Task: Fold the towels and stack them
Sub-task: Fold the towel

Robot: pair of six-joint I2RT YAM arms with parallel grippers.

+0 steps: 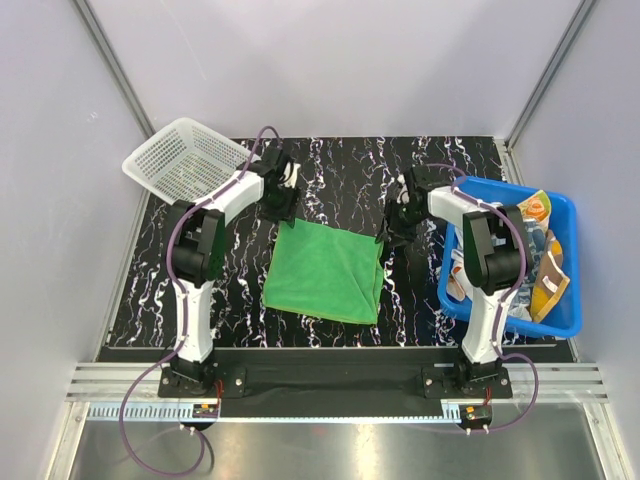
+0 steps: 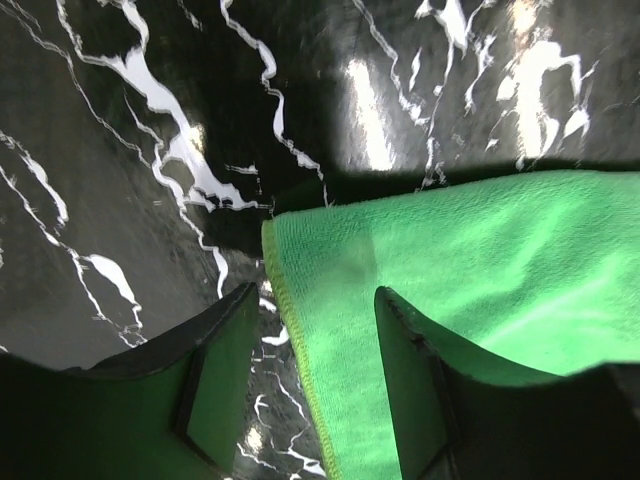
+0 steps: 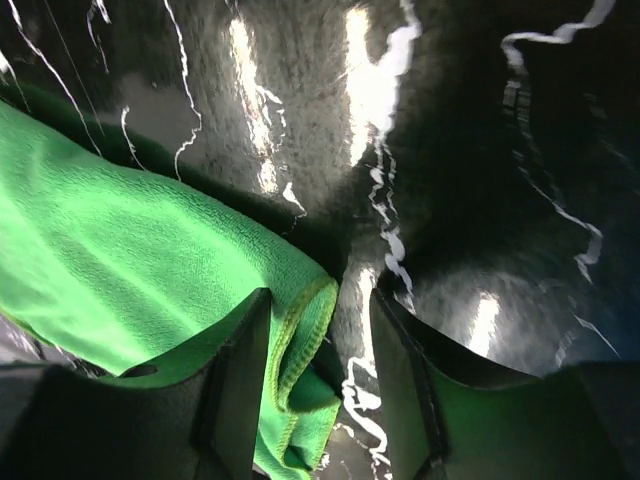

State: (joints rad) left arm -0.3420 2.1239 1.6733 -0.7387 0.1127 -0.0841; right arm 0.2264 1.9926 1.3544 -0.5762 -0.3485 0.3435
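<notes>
My left gripper grabs the green towel's far corner [image 1: 285, 226] [image 2: 291, 262] at the towel's stitched edge next, to stretch the towel flat for folding.
A green towel [image 1: 325, 270] lies folded in a rough square on the black marbled table [image 1: 330, 170]. My left gripper [image 1: 283, 205] hangs over its far left corner. In the left wrist view the left gripper [image 2: 315, 300] stands open, and the stitched edge of the green towel [image 2: 480, 260] lies flat between the fingers. My right gripper [image 1: 397, 225] is at the far right corner. In its wrist view the right gripper [image 3: 320, 300] is open too; the curled corner of the green towel [image 3: 130, 240] rests against the left finger, apart from the right one.
A blue tub [image 1: 565, 205] at the right edge holds snack packets [image 1: 545, 260], orange and patterned. A white mesh basket [image 1: 185, 160] sits tilted at the far left corner. Pale walls close in the table on three sides.
</notes>
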